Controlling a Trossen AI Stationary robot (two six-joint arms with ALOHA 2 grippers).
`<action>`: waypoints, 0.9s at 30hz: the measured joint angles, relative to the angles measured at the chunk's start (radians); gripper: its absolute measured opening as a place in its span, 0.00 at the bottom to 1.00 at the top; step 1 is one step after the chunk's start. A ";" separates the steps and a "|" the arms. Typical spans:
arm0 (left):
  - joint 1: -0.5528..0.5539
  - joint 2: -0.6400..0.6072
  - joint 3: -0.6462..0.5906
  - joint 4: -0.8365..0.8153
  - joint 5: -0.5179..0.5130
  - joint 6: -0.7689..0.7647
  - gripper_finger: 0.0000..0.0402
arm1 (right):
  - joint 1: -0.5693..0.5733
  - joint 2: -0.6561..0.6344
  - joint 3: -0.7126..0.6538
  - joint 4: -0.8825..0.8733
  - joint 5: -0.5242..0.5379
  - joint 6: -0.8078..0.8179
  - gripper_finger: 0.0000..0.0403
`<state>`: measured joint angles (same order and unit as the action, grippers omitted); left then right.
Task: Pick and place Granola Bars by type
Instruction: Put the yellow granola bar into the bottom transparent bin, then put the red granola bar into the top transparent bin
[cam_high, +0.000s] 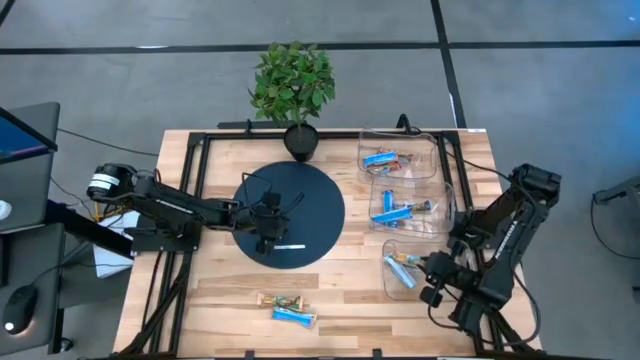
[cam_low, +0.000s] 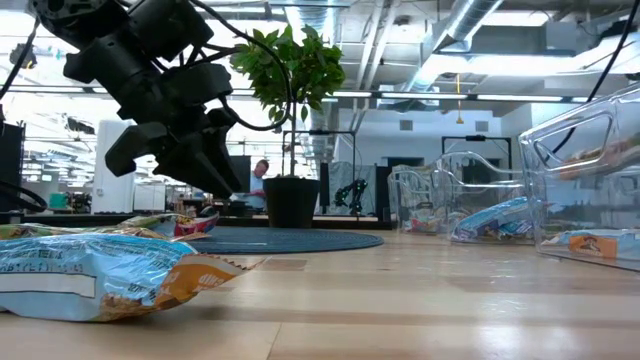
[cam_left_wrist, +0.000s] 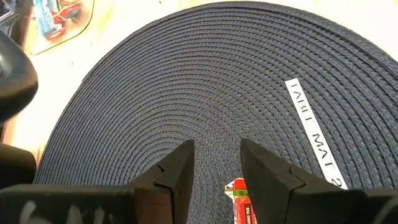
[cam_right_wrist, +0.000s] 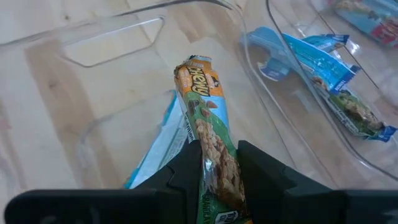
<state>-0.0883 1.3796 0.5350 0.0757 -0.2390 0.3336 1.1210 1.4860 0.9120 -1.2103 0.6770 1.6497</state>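
The green-yellow-brown bar is inside the nearest bin's rim, above the blue bar, so it would stay in there. My right gripper should open now.
My right gripper (cam_right_wrist: 219, 146) (cam_high: 428, 268) is shut on a green-yellow-brown granola bar (cam_right_wrist: 208, 118) at the nearest clear bin (cam_high: 392, 285), where a blue bar (cam_right_wrist: 152, 155) lies. My left gripper (cam_left_wrist: 214, 149) (cam_high: 268, 232) is open, low over the dark round mat (cam_high: 320, 205). A red-orange bar (cam_left_wrist: 239, 199) shows between its fingers; the low view shows this bar (cam_low: 195, 224) lying on the mat under the fingertips. Two more bars, one green-brown (cam_high: 283, 300) and one blue (cam_high: 296, 316), lie flat on the table near its front edge. My right gripper pinches the green-yellow-brown bar between its two fingers at the bar's near part (cam_right_wrist: 219, 168). The fingers lie along the bar. The rest of the bar sticks out ahead of the fingertips, its far end (cam_right_wrist: 198, 70) inside the bin above the blue bar.
Three clear bins line the table's right side; the far bin (cam_high: 432, 160) holds blue and red bars, and the middle bin (cam_high: 440, 215) holds blue ones. A potted plant (cam_high: 294, 85) stands at the far edge. A white label strip (cam_high: 290, 246) is on the mat.
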 joint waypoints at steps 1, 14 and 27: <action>0.000 0.000 0.000 0.000 0.000 0.000 0.31 | -0.003 0.000 -0.002 0.000 0.000 0.000 0.23; 0.000 0.000 0.000 -0.003 -0.001 -0.002 0.31 | -0.011 0.000 -0.001 0.014 0.002 -0.048 0.43; 0.018 -0.001 0.070 -0.289 -0.027 -0.086 0.31 | -0.030 0.000 0.090 0.096 0.275 -0.487 0.52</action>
<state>-0.0703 1.3788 0.6046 -0.2136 -0.2657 0.2480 1.0907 1.4864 1.0016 -1.1141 0.9523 1.1624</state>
